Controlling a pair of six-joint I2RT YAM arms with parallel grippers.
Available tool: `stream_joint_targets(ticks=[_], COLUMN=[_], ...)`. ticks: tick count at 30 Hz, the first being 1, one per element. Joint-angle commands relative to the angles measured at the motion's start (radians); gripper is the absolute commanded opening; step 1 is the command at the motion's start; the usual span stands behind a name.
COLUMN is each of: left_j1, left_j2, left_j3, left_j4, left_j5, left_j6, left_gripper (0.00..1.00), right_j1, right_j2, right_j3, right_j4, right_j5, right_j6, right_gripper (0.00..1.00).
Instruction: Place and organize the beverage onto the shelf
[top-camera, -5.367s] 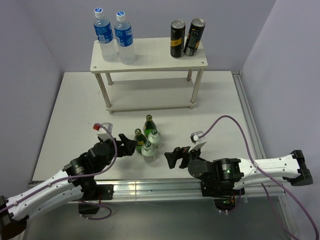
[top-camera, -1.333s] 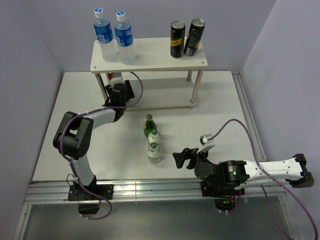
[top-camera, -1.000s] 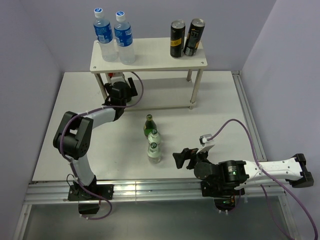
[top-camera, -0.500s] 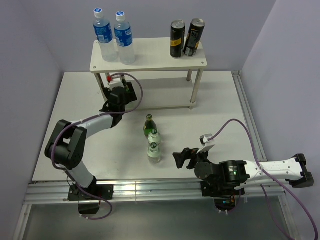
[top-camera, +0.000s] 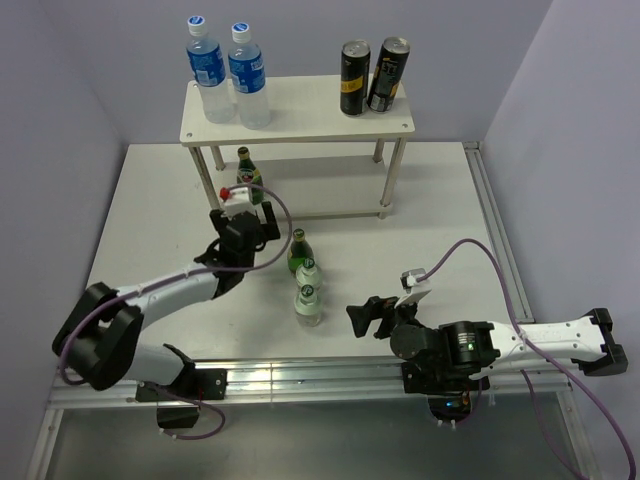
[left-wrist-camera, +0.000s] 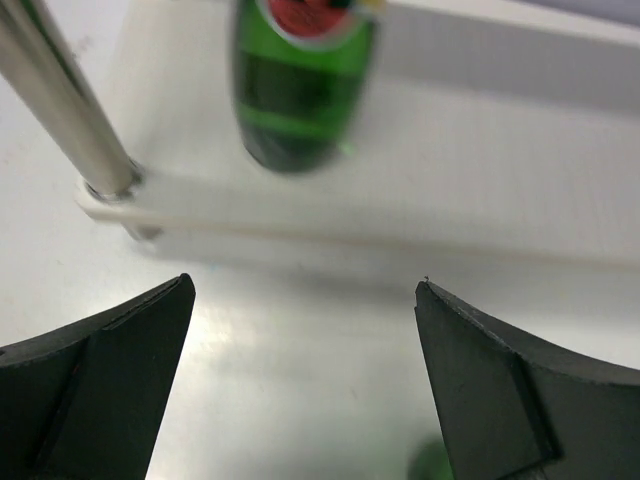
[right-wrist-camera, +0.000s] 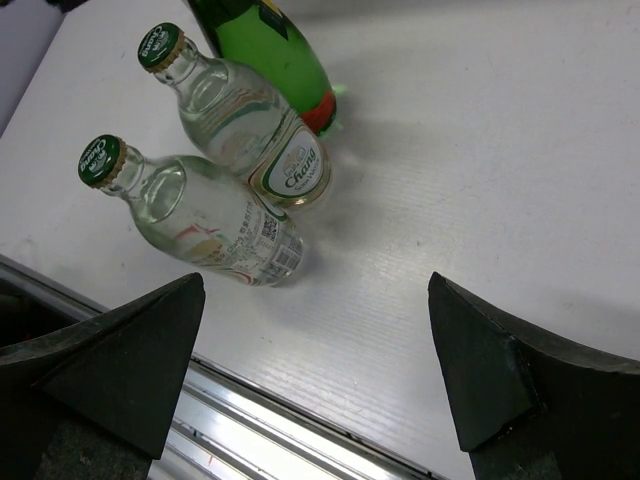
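The table's dark green bottle needs its base free to stand on the shelf. My left gripper should grab the bottle by its lower body next.
The cream-white shelf stands at the back, with two blue-labelled plastic bottles on its top board. A dark green bottle stands upright on the lower board near the left front leg; it shows as the green bottle in the left wrist view. My left gripper is open and empty, just in front of that board. On the table stand another dark green bottle and two clear glass bottles. My right gripper is open, to the right of them.
Two dark cans stand on the right of the shelf's top board. A metal rail runs along the table's near edge, close to the clear bottles. Walls close in the left, back and right sides.
My left gripper has drawn back from under the shelf toward the near side, and the dark green bottle now stands free on the lower board. The right arm has not moved.
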Motion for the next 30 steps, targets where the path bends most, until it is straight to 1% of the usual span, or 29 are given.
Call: stream_joint_targets(ticks=[1,3,8,10,12,17,26,30], left_j1=[-0.107,-0.160,-0.231,-0.256,-0.271,-0.291,-0.381,-0.400], left_j2=[-0.123,-0.160,-0.303,-0.347,-0.358,-0.318,-0.193,-0.130], left_j3=[-0.054,-0.088,-0.154,-0.187,-0.218,-0.253,-0.232,-0.204], left_j4=[-0.074,-0.109,-0.203,-0.207,-0.200,-0.134,-0.077,-0.051], left_j5=[-0.056,-0.056,-0.078,-0.075,-0.072,-0.009,-0.015,-0.007], left_j6=[-0.026,-0.059,-0.138,-0.164,-0.178,-0.181,-0.192,-0.182], left_gripper=[0.99,0.99,0.99,0.99,0.99,0.99,0.99,0.99], right_j1=[0.008,0.010,0.010,0.010,0.008,0.010,0.008,0.010], right_j2=[-0.004,-0.007,-0.005,-0.005,-0.004,0.003,0.001,0.007], right_j3=[0.000,0.000,0.002,0.002,0.002,0.005,0.005,0.006], right_j4=[0.010,0.013,0.007,0.007,0.007,0.002,-0.001,-0.001], right_j5=[0.042,0.041,0.041,0.045,0.050,0.052,0.053,0.052], right_j6=[0.007,0.005,0.010,0.010,0.012,0.016,0.021,0.021], right_gripper=[1.00,1.00,1.00,1.00,1.00,1.00,1.00,1.00])
